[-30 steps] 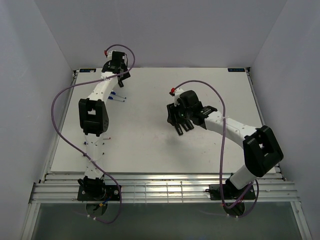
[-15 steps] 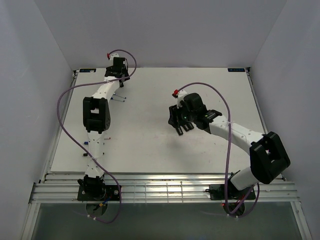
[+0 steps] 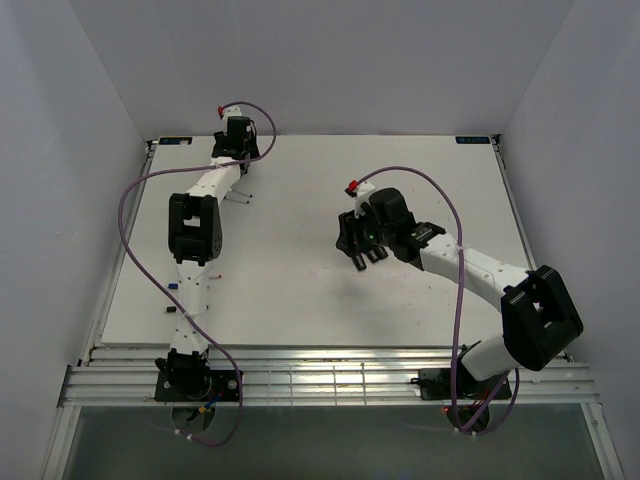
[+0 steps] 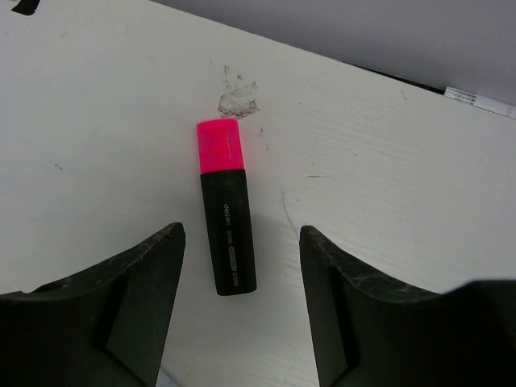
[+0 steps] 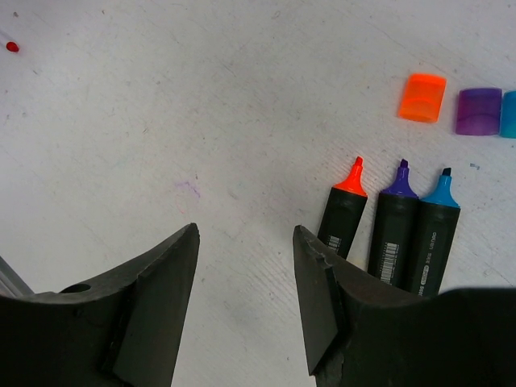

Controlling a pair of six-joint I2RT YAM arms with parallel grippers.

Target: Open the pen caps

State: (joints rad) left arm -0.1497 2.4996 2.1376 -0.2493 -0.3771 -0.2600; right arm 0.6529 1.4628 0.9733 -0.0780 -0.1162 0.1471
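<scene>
The left gripper should next grab the marker by its black body near the rear end (image 4: pixel 232 256), which leaves the pink cap (image 4: pixel 219 145) free to open.
A stubby black marker (image 4: pixel 228 234) lies on the table with its pink cap (image 4: pixel 219 145) on, pointing away. My left gripper (image 4: pixel 240 235) hovers open over the marker's rear end, one finger on each side and apart from it. In the top view this gripper (image 3: pixel 237 138) is near the table's back edge, left of centre. My right gripper (image 5: pixel 246 234) is open over bare table, holding nothing. Just to its right lie three uncapped black markers (image 5: pixel 391 230) with orange, purple and blue tips. Beyond them lie a loose orange cap (image 5: pixel 422 97), a purple cap (image 5: pixel 479 111) and a cyan cap (image 5: pixel 509 114).
Thin white pens lie beside the left arm's forearm. A tiny red piece (image 5: pixel 11 47) sits far left in the right wrist view. The back wall runs close behind the pink-capped marker. The right gripper (image 3: pixel 362 252) is near the table's middle.
The left arm has come down and slightly away from the back edge, covering the thin pens more. The right arm's elbow has swung right while its gripper stayed near the same spot. Both stay open.
</scene>
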